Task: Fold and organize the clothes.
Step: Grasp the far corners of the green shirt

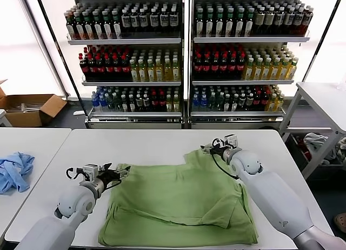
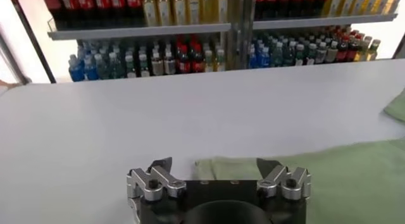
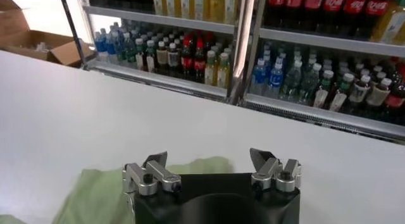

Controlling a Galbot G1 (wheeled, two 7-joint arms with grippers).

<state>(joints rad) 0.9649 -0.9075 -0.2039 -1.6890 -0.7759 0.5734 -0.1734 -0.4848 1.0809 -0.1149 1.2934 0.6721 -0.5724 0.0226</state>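
Note:
The green shirt (image 1: 178, 204) needs to be folded over on itself, so my right gripper will grab it by its sleeve edge (image 1: 199, 153) next.
The light green polo shirt (image 1: 178, 204) lies spread and partly folded on the white table (image 1: 151, 144), one flap doubled over on its right side. My left gripper (image 1: 120, 173) is open at the shirt's left far corner, and that corner (image 2: 218, 167) shows between its spread fingers. At the shirt's far right edge my right gripper (image 1: 212, 146) is open too, with a green edge (image 3: 196, 166) lying between its fingers. Neither holds cloth.
A light blue garment (image 1: 15, 170) lies on the neighbouring table to the left. Shelves of drink bottles (image 1: 184, 55) stand behind the table. A cardboard box (image 1: 30, 106) sits on the floor at the far left, and a white side table (image 1: 324, 98) on the right.

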